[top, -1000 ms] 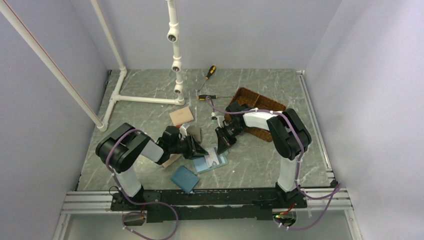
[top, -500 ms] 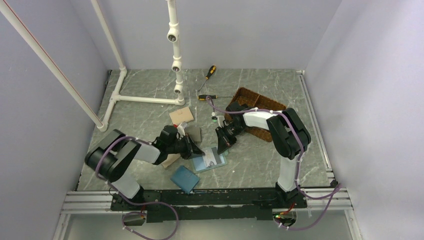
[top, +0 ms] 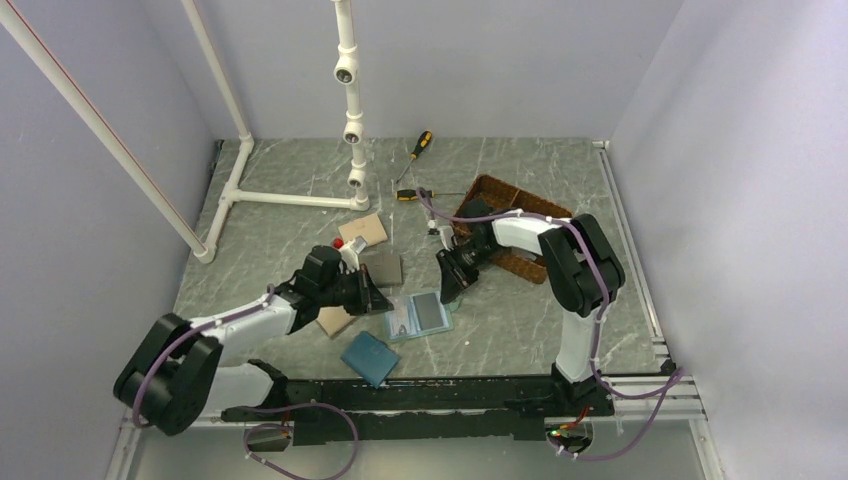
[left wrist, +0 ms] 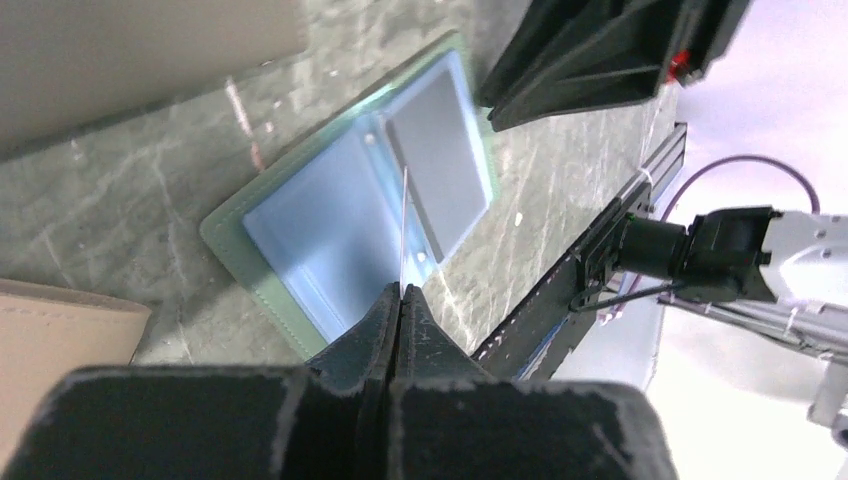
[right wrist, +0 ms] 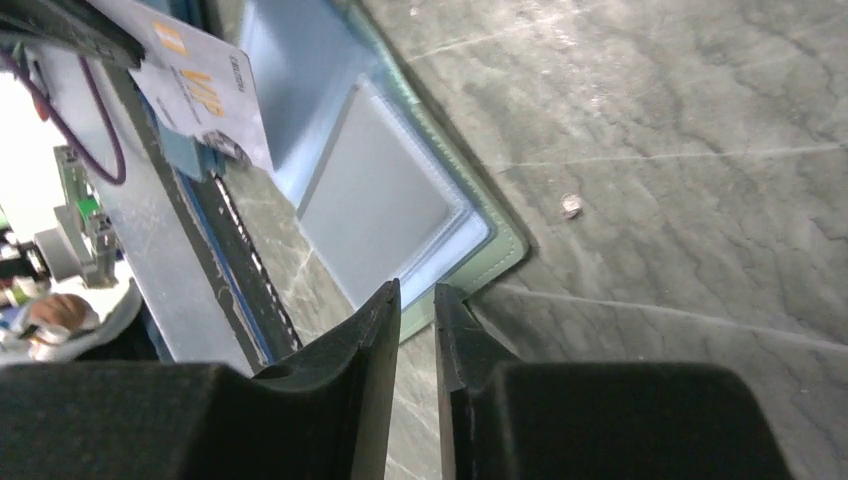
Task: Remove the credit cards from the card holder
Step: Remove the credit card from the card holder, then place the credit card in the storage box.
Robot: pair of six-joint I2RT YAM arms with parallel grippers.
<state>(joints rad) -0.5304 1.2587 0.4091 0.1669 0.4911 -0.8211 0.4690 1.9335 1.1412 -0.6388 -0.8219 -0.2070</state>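
Observation:
I need to pinch the pale credit card by its loose end (right wrist: 247, 108) beside the VIP lettering with my right gripper, to move it away from the card holder (right wrist: 385, 190).
The card holder (top: 420, 318) lies open on the table, sage-green outside, pale blue pockets inside (left wrist: 340, 230). My left gripper (top: 378, 300) hangs just above its left half, shut on a pale whitish credit card. That card shows edge-on as a thin line (left wrist: 403, 225) in the left wrist view and carries orange "VIP" lettering (right wrist: 200, 90) in the right wrist view. My right gripper (top: 446, 290) is low over the holder's far right edge (right wrist: 500, 255). Its jaws stand a narrow gap apart with nothing between them. Another card, a grey one, shows in the holder's right pocket.
A dark blue wallet (top: 369, 357) lies near the front rail. A grey-brown wallet (top: 381, 268) and a tan one (top: 362, 231) lie behind the left gripper. A woven basket (top: 520, 215), two screwdrivers (top: 422, 145) and a white pipe frame (top: 290, 198) stand further back.
My left gripper has shut on the pale card and risen with it, still above the holder. My right gripper's jaws have parted a little.

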